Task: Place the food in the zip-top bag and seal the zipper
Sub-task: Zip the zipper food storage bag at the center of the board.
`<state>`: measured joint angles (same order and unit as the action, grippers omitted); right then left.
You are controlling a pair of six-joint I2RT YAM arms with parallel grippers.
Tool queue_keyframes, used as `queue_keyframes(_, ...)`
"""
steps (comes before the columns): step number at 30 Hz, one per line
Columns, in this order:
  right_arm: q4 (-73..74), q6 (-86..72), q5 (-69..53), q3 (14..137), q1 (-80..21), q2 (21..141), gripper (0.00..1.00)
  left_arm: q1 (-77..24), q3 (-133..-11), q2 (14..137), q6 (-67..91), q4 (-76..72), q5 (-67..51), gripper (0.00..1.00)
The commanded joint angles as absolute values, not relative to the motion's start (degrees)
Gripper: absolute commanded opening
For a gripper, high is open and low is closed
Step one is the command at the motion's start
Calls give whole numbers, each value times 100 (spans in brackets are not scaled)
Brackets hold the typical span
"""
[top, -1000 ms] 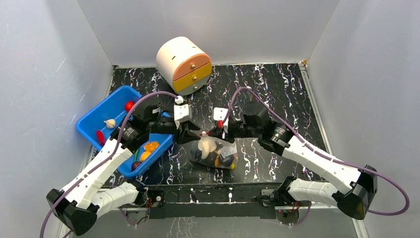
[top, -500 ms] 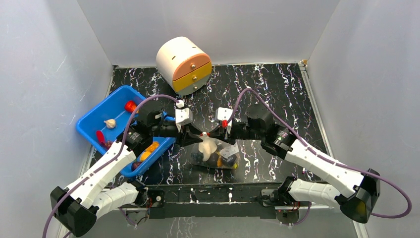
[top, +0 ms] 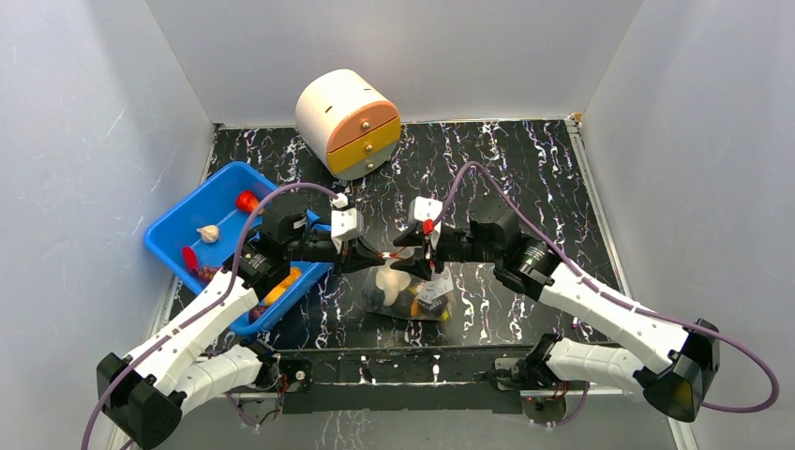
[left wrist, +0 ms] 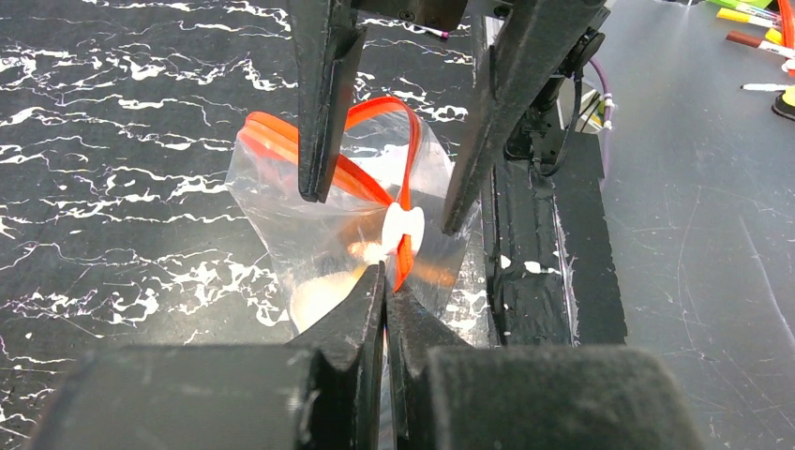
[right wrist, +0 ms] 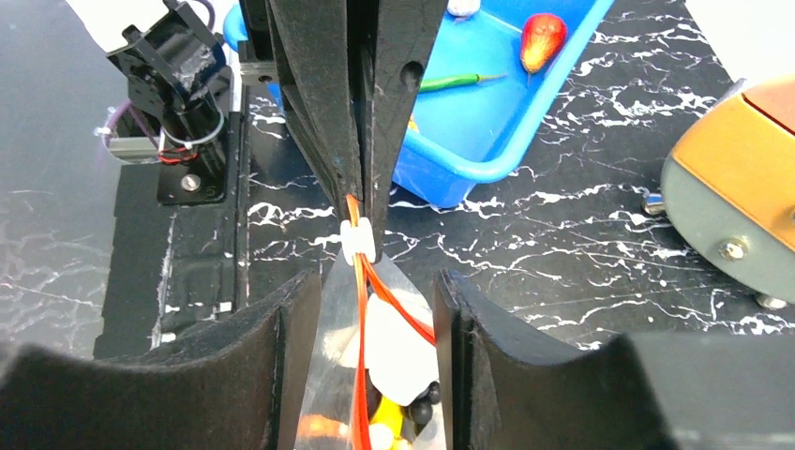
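Observation:
The white slider (top: 391, 255) has to slide along the red-orange zipper (top: 403, 251) to seal the bag, so my right gripper will grab it by its two sides next.
The clear zip-top bag (top: 412, 292) stands on the table holding a white garlic (right wrist: 398, 347), dark grapes and yellow pieces. My left gripper (left wrist: 384, 277) is shut on the end of the bag's red-orange zipper (left wrist: 281, 136), just behind the white slider (left wrist: 403, 225). My right gripper (right wrist: 377, 281) is open, its fingers either side of the bag's mouth without touching it. In the top view the left gripper (top: 364, 255) and right gripper (top: 410, 255) face each other over the bag. More food lies in the blue bin (top: 220, 183).
The blue bin at the left holds a garlic (top: 209, 232), red pieces (top: 246, 200) and orange fruit (top: 281, 281). A round white drawer unit (top: 349, 122) with orange and yellow fronts stands at the back. White walls enclose the marbled black table.
My right gripper has opened and risen slightly, so that its fingers now straddle the bag's mouth. My left gripper has closed on the zipper end and shifted slightly right.

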<state>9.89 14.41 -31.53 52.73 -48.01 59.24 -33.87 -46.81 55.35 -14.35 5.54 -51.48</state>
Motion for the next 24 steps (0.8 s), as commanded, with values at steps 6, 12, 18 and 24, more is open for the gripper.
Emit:
queue_keyframes(6,422,1155,-3534,5756,-4832,6182,42,-3394,-4610,5315,-1562,263,-5318,0)
queue_keyframes(12,310,1105,-3603,5777,-4885,6287,34,-3393,-4629,5346,-1623,338,-5304,0)
queue_keyframes(18,366,1195,-3581,5725,-4921,6245,4,-3393,-4625,5273,-1785,443,-5274,0)
queue_keyframes(24,823,1383,-3307,5663,-4917,6100,0,-3393,-4368,4999,-1771,189,-5267,0)
